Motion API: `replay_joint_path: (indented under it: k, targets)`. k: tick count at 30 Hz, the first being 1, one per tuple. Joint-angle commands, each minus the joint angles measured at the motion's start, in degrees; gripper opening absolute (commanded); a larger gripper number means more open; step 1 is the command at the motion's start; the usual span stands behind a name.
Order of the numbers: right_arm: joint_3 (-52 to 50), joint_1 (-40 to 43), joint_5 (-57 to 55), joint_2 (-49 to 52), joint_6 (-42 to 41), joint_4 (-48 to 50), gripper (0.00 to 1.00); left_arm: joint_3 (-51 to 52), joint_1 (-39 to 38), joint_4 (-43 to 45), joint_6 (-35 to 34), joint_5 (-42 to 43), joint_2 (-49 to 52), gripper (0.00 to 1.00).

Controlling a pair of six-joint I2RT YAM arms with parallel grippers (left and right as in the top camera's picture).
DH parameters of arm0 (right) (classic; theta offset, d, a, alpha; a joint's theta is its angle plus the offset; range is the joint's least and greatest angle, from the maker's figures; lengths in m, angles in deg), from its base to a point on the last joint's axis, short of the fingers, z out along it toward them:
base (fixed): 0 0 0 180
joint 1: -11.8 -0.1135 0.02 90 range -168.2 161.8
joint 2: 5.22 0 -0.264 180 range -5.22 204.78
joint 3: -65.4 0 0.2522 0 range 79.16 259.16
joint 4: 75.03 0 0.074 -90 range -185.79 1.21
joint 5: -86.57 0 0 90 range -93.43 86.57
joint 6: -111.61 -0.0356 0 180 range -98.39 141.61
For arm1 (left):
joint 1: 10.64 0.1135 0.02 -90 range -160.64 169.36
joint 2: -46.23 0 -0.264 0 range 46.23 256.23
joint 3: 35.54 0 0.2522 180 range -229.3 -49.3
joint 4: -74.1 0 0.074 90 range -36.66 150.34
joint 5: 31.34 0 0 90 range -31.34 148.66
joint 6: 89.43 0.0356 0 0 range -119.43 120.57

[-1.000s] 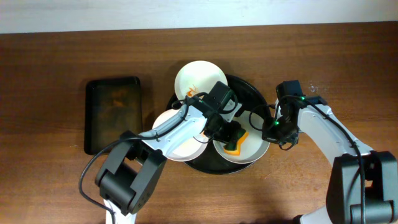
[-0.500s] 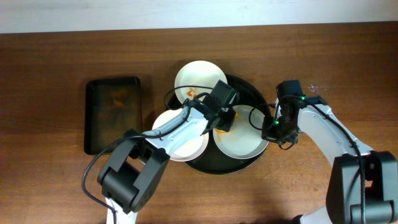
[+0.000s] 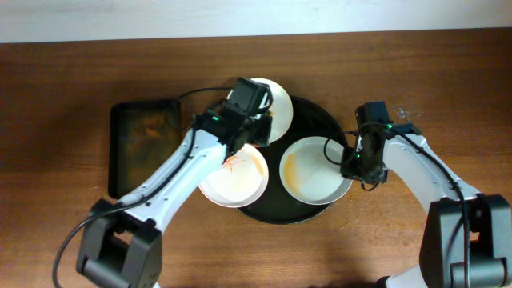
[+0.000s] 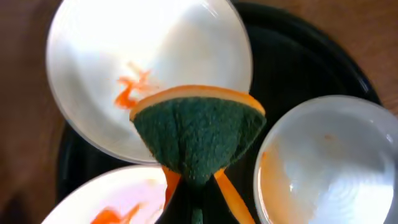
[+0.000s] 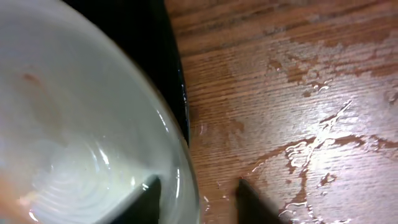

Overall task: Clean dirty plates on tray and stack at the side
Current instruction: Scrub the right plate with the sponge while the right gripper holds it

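Next, my right gripper grabs the faintly filmed plate by its rim on the side away from the sponge [image 4: 196, 130], which leaves the plate's top side free to clean.
The black tray [image 3: 320, 120] holds three white plates. The back plate [image 3: 276, 94] carries a small orange smear and shows in the left wrist view [image 4: 149, 62]. The front-left plate [image 3: 234, 178] has orange smears. The right plate [image 3: 314, 170] has a faint orange film. My left gripper [image 3: 250, 128] is shut on a green-and-orange sponge [image 4: 196, 130], held above the gap between the back and front-left plates. My right gripper [image 3: 356, 164] is open and straddles the right plate's rim [image 5: 180, 162], one finger inside and one outside over the wood.
A smaller rectangular dark tray [image 3: 146, 148] lies on the wooden table to the left of the round tray. Wet streaks [image 5: 311, 137] mark the wood just right of the round tray. The left arm stretches across the front-left plate.
My left gripper has carried the sponge from the right plate up and to the left, over the back plate's near edge. The right plate is now uncovered. The right arm has not moved.
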Motion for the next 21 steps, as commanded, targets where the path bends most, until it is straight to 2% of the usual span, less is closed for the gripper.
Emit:
replay_joint_path:
  k: [1, 3, 6, 8, 11, 12, 14, 17, 21]
  targets:
    - [0.5, -0.3, 0.0, -0.8, -0.4, 0.3, 0.56, -0.8, 1.7, -3.0, -0.1, 0.4, -2.3, 0.01]
    - [-0.1, -0.3, 3.0, -0.4, -0.5, 0.8, 0.55, -0.8, 1.8, -2.9, -0.1, 0.4, -2.3, 0.0]
    - [-1.7, -0.3, 5.7, 0.1, -0.6, 0.9, 0.36, -0.8, 1.8, -2.9, -0.1, 0.4, -2.3, 0.01]
    - [-1.8, -0.3, 5.8, 0.1, -0.6, 0.9, 0.3, -0.8, 1.8, -2.9, -0.1, 0.4, -2.3, 0.0]
    - [-3.4, -0.3, 5.8, 0.1, -0.7, 2.0, 0.15, -0.8, 1.8, -3.0, -0.1, 0.4, -2.3, 0.0]
    - [-4.0, -0.3, 5.8, 0.1, -0.6, 2.5, 0.13, -0.8, 1.8, -3.0, -0.1, 0.4, -2.3, 0.0]
    - [-4.0, -0.3, 5.6, 0.1, -0.6, 2.7, 0.04, -0.8, 1.8, -3.0, -0.1, 0.4, -2.3, 0.01]
    - [-1.1, -0.3, 4.0, -0.5, 1.4, 2.5, 0.04, -0.8, 1.8, -3.0, -0.1, 0.4, -2.3, 0.01]
    - [14.5, -0.3, -3.8, -4.2, 9.6, -8.7, 0.04, -0.8, 1.8, -3.0, -0.1, 0.4, -2.3, 0.01]
